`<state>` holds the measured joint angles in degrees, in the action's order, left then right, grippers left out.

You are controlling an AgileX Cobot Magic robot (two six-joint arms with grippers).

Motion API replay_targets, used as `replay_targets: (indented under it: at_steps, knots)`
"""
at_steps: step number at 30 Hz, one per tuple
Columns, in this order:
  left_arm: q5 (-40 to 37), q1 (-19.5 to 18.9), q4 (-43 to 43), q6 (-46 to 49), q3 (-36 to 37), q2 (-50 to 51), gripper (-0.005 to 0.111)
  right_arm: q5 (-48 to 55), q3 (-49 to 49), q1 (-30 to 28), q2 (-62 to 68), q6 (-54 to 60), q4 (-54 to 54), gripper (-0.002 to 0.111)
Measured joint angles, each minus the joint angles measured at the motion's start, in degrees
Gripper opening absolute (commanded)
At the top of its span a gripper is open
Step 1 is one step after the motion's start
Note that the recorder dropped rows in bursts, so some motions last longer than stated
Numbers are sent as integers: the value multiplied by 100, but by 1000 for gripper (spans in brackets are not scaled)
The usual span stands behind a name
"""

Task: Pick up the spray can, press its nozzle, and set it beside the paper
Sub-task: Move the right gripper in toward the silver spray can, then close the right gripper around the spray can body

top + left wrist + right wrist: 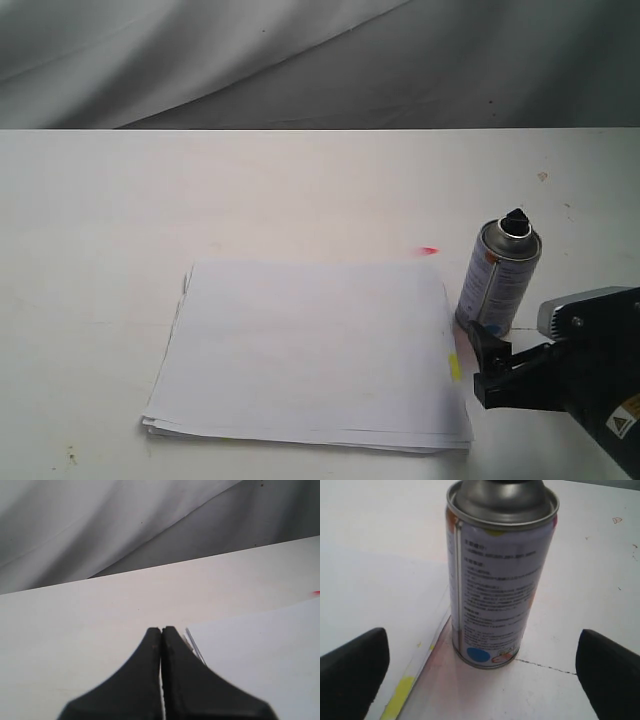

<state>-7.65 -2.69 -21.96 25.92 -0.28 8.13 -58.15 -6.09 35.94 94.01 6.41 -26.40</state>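
Observation:
The spray can's nozzle has to be pressed, so my right gripper will next grab the can by its printed body (pixel 494 285). This keeps the spray can's black nozzle (pixel 516 222) free.
The spray can (pixel 497 280) (pixel 500 580) stands upright on the white table, just off the right edge of the paper (pixel 310 350) (pixel 370 570) (pixel 265 650). Its black nozzle (pixel 516 221) sits on top. The paper's yellow tab (pixel 455 367) (pixel 400 695) lies near the can's base. My right gripper (pixel 515 345) (pixel 482 680) is open on the near side of the can, its fingers spread wide and apart from it. My left gripper (pixel 161 630) is shut and empty, above the table by the paper's corner; the exterior view does not show it.
A small red mark (pixel 428 251) lies on the table behind the paper's far right corner. A grey cloth backdrop (pixel 300 60) hangs past the table's far edge. A thin dark crack line (pixel 545 666) runs across the table by the can's base.

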Motion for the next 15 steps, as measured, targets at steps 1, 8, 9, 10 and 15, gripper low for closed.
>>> replay_targets:
  at_steps: [1,8,9,10,15]
  knots:
    - [0,0,0,0,0,0,0,0,0,0,0,0,-14,93]
    - [0,0,0,0,0,0,0,-150,-11,0,0,0,-76,93]
    - [0,0,0,0,0,0,0,-150,-41,0,0,0,-90,93]
    - [0,0,0,0,0,0,0,-123,-102,0,5,0,-103,93]
    - [0,0,0,0,0,0,0,-36,-431,0,219,0,-260,93]
